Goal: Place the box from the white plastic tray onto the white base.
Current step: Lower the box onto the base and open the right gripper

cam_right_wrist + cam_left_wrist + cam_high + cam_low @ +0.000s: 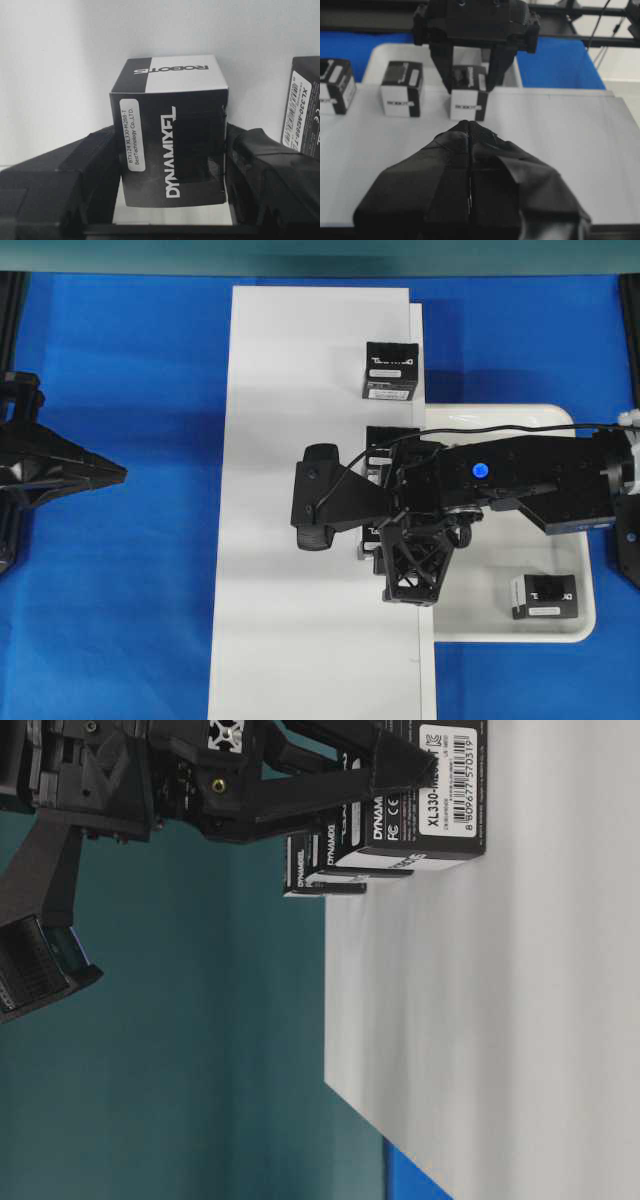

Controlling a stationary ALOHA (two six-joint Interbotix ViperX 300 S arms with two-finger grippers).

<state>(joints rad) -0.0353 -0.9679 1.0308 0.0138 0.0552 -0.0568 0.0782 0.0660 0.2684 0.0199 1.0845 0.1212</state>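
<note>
The box's lower edge point(175, 205) stands over the white base in the right wrist view, so it is now time for my right gripper to open.
In the right wrist view the box point(172, 135), black with white DYNAMIXEL lettering and a white label strip, sits slightly tilted between my right gripper's point(172, 155) fingers, which press both its sides. In the left wrist view the same box point(468, 95) stands at the white base's point(560, 125) far edge, its bottom level with two boxes point(401, 89) point(335, 87) on the base. I cannot tell if it touches the base. From overhead, the right gripper point(378, 515) hangs over the base point(300, 390) beside the white plastic tray point(590, 625). My left gripper point(470, 123) is shut and empty.
One more black box point(545, 597) lies in the tray's front right corner. Two boxes stand on the base's right edge, one point(390, 370) in full view and one point(392, 435) half under the right arm. The left gripper point(105, 475) rests over the blue cloth point(130, 620).
</note>
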